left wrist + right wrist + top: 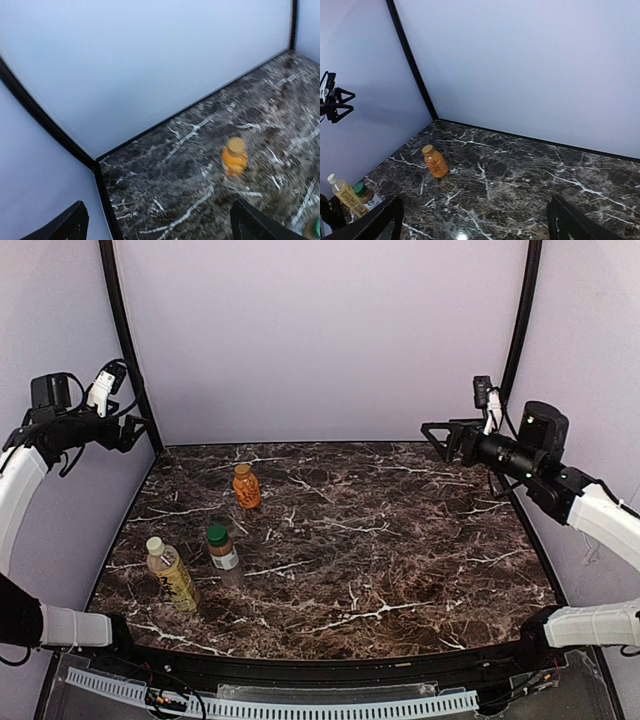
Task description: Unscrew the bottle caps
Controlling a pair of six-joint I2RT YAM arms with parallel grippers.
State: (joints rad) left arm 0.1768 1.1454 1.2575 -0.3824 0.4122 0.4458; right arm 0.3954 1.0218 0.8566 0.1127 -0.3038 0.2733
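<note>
My left gripper grabs the tea bottle by its cream-white cap (154,544) next, so the bottle's body stays free for my right gripper to grab for unscrewing.
Three bottles stand upright on the left of the table. The yellow-green tea bottle (173,578) has a cream-white cap (154,544). The clear bottle (224,557) has a dark green cap (216,534). The squat orange bottle (246,488) has a gold-orange cap (241,470); it also shows in the left wrist view (234,159) and the right wrist view (435,162). My left gripper (137,427) is open, raised at the far left, away from the bottles. My right gripper (434,436) is open, raised at the far right.
The dark marble table (380,550) is enclosed by pale walls with black corner posts (125,340). A black front rail (300,665) runs along the near edge.
</note>
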